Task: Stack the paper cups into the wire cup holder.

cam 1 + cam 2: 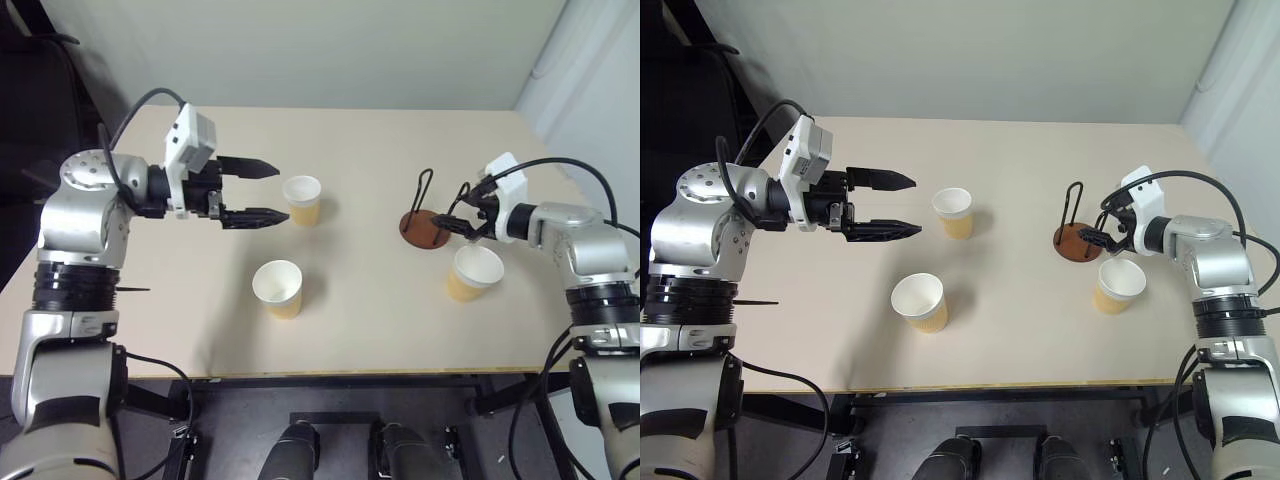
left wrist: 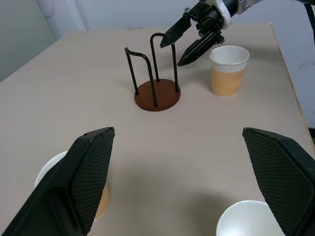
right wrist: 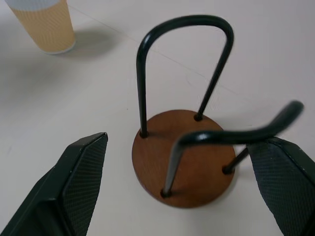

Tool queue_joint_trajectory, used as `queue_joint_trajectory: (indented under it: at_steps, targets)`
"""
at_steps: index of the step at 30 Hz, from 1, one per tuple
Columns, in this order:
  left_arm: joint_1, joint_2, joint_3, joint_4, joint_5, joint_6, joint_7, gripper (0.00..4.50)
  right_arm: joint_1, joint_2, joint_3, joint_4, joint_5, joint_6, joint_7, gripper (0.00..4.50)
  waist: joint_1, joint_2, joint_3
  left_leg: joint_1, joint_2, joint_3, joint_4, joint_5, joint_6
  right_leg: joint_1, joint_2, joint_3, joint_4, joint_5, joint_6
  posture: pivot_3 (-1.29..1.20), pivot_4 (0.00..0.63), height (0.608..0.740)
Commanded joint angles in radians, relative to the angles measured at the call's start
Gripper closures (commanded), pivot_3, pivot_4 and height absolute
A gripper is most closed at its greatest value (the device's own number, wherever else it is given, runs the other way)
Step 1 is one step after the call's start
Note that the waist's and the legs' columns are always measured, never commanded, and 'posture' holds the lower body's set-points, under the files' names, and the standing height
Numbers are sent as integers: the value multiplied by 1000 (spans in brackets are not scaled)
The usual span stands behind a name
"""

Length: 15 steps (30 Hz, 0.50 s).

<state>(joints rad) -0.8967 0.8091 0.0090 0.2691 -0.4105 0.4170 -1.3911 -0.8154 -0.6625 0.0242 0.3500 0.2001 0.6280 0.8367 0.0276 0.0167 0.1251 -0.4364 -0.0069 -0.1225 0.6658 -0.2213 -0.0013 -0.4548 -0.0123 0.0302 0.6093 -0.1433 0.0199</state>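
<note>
The holder should be set ready for stacking cups. My right gripper needs to grab the wire cup holder (image 1: 420, 230) by its black loop (image 1: 455, 205) next.
Three paper cups stand upright on the beige table: one far left of centre (image 1: 302, 200), one nearer the front (image 1: 278, 288), and one at the right (image 1: 474, 272). The wire cup holder (image 1: 425, 228), a brown disc with two black loops, stands upright and empty right of centre. My left gripper (image 1: 280, 192) hovers open, pointing sideways, its tips just left of the far cup, with nothing between them. My right gripper (image 1: 455, 212) is open right beside the holder's loops (image 3: 184, 157), behind the right cup; whether it touches the wire I cannot tell.
The table's front edge (image 1: 330, 375) runs just below the near cup. A pale wall (image 1: 300, 50) stands behind the table. Bare tabletop (image 1: 370, 290) lies between the near cup and the holder.
</note>
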Motion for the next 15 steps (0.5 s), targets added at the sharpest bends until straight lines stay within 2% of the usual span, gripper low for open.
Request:
queue_joint_trajectory:
  at_steps: [1,5,8,15]
  targets:
    - [-24,24,37,-35,-18,1,2,44,-34,15,2,2,-14,-25,-13,0,-1,0,0,0,0,0,0,0,0,0,0,0,0,0,0,0,150,740]
    - [-25,31,36,-34,-17,3,-1,44,-34,34,8,6,-23,-25,-6,0,0,0,0,0,0,0,0,0,-1,0,0,0,0,0,0,0,150,740]
    - [-27,40,34,-30,-15,3,-7,0,-34,32,12,8,-26,-23,1,513,0,0,0,0,0,0,-1,-1,-1,0,0,0,0,0,-1,0,150,740]
    - [-46,73,22,16,8,-19,-39,0,-32,-10,22,-29,-13,-3,75,2950,0,0,0,0,0,0,-1,-1,-1,-1,0,0,0,0,-2,0,150,740]
